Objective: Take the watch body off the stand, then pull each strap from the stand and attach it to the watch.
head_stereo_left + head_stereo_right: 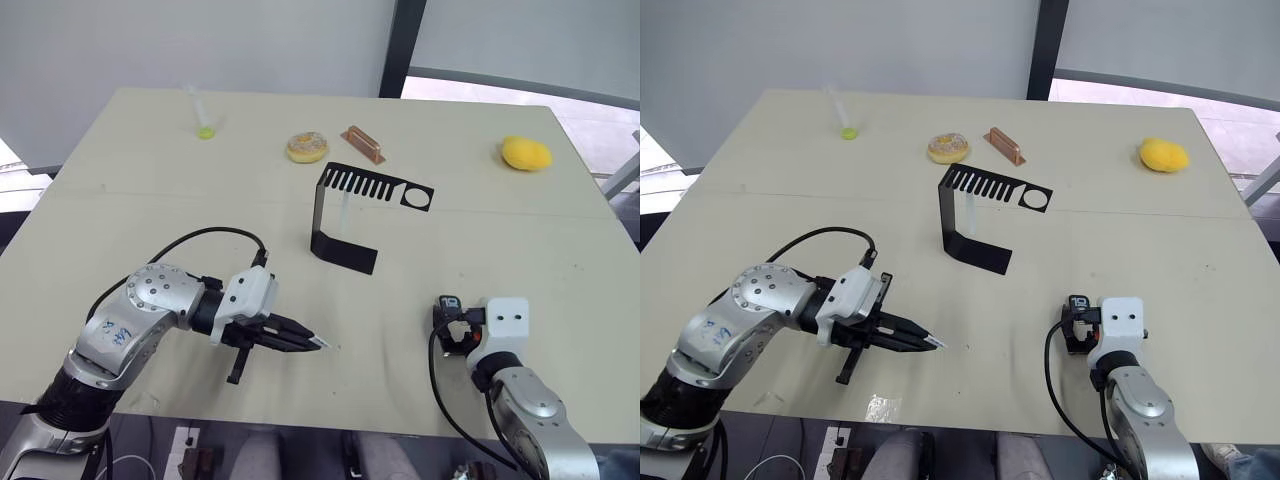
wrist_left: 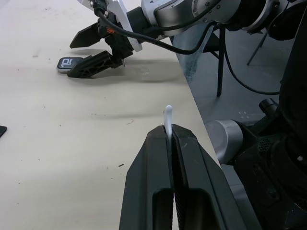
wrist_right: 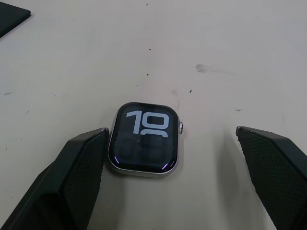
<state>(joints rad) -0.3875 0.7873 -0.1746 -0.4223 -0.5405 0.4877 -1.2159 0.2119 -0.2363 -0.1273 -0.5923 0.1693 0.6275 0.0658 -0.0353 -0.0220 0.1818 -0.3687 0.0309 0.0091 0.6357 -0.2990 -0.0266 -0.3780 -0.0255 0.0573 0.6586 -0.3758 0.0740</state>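
Next, my right gripper grips the watch body by its long sides. That leaves the watch body's top edge [image 3: 149, 104] free to take the strap.
The black stand [image 1: 340, 215] stands mid-table, and a pale strap [image 1: 346, 207] seems to hang under its slotted top plate. Near the table's front edge, my left gripper [image 1: 315, 344] is shut on a white strap [image 2: 168, 114], whose tip sticks out past the fingertips. The watch body [image 3: 144, 143] lies flat on the table, screen up with pale digits. My right gripper [image 3: 171, 130] is open around it, one finger [image 3: 81, 163] touching its side and the other standing well apart. In the left wrist view, the watch body [image 2: 69, 62] lies under the right gripper [image 2: 91, 48].
Along the far side lie a doughnut [image 1: 307, 147], a copper-coloured block [image 1: 362, 144], a yellow lump [image 1: 525, 153] and a clear tube with a green end [image 1: 205, 130]. Both grippers are close to the table's front edge [image 1: 330, 425].
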